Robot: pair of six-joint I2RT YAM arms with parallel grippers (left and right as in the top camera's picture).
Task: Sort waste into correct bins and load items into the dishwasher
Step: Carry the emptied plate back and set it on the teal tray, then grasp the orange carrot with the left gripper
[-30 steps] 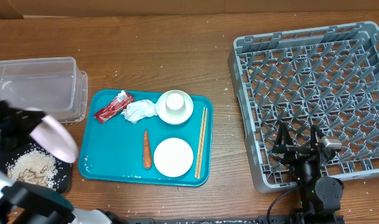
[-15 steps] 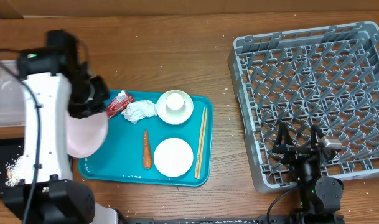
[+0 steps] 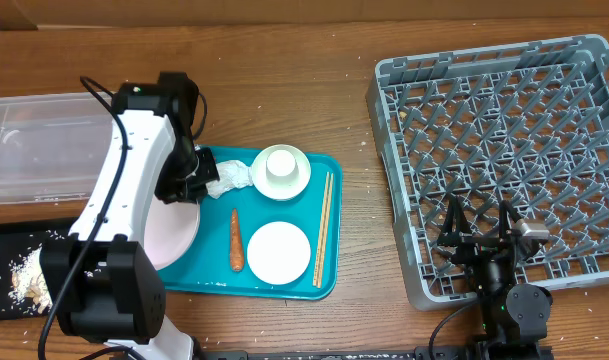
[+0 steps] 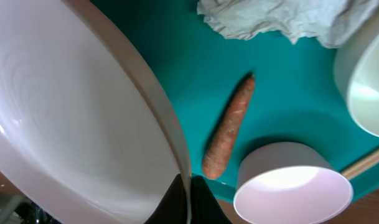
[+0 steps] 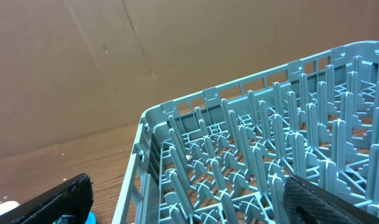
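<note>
I should keep holding the pale pink plate with my left gripper, and lower it about 6 cm and move it about 3 cm back toward my base before letting go. The plate hangs tilted above the end of the tray, so it would drop from too high if I opened now.
My left gripper [image 3: 187, 188] is shut on the rim of the pale pink plate [image 3: 172, 236] and holds it tilted over the left end of the teal tray [image 3: 206, 268]. In the left wrist view the jaws [image 4: 187, 200] pinch the plate [image 4: 71, 112]. The carrot [image 4: 229, 127], tissue [image 4: 276, 22] and white bowl [image 4: 294, 188] lie beside it. On the tray are the tissue [image 3: 229, 177], the cup in its small dish [image 3: 281, 170], the carrot [image 3: 236, 240], the bowl [image 3: 279, 252] and the chopsticks [image 3: 324, 228]. The red wrapper is hidden under my arm. My right gripper [image 3: 479, 245] is open and empty at the dish rack's [image 3: 504, 130] front edge.
The clear tub [image 3: 44, 145] stands at the far left. The black tray [image 3: 6, 240] in front of it holds rice scraps [image 3: 24, 270]. The rack's pegs [image 5: 270, 168] fill the right wrist view between the spread fingers [image 5: 192, 205].
My left arm has swung right from the black tray, carrying the pink plate to the left end of the teal tray. The right arm has not moved.
</note>
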